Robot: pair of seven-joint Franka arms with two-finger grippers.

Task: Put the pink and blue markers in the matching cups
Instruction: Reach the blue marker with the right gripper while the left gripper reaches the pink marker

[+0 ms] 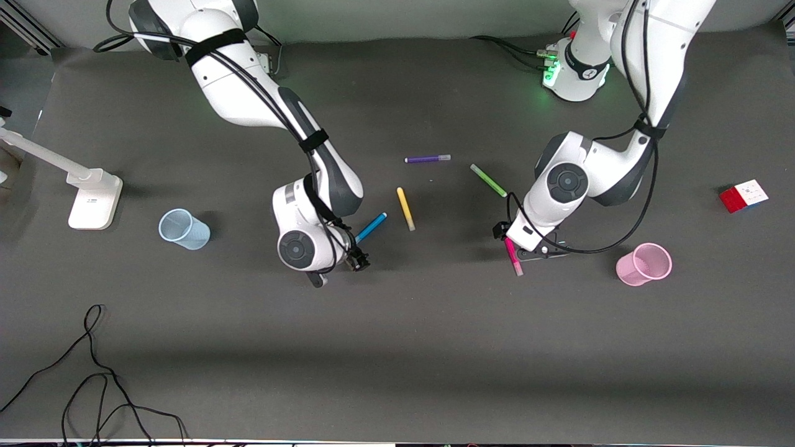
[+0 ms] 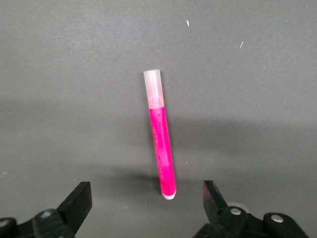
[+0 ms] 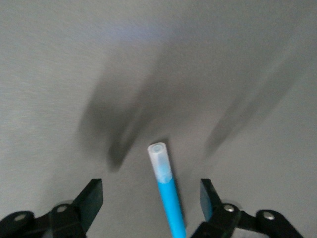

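My left gripper's fingers are above the pink marker's uncapped end [image 1: 510, 244] [image 2: 167, 184], and closing now would miss it. My left gripper lowers next, before it closes.
The pink marker [image 1: 513, 256] lies on the dark mat, and my left gripper [image 1: 512, 244] is low over its uncapped end. In the left wrist view the marker [image 2: 161, 144] points away with its pale cap farthest off. Its near end lies between the open fingertips of my left gripper [image 2: 147, 198], untouched. The blue marker [image 1: 371, 227] lies near the table's middle, partly under my right gripper [image 1: 348, 248]. In the right wrist view the marker [image 3: 167, 193] runs between the open jaws of my right gripper [image 3: 151, 198], cap end out, untouched. The pale blue cup [image 1: 184, 229] stands toward the right arm's end. The pink cup [image 1: 645, 264] stands beside my left gripper.
A purple marker [image 1: 427, 159], a yellow marker [image 1: 405, 208] and a green marker [image 1: 488, 180] lie between the two arms. A colour cube [image 1: 743, 195] sits at the left arm's end. A white stand [image 1: 93, 198] and a loose black cable [image 1: 93, 372] are at the right arm's end.
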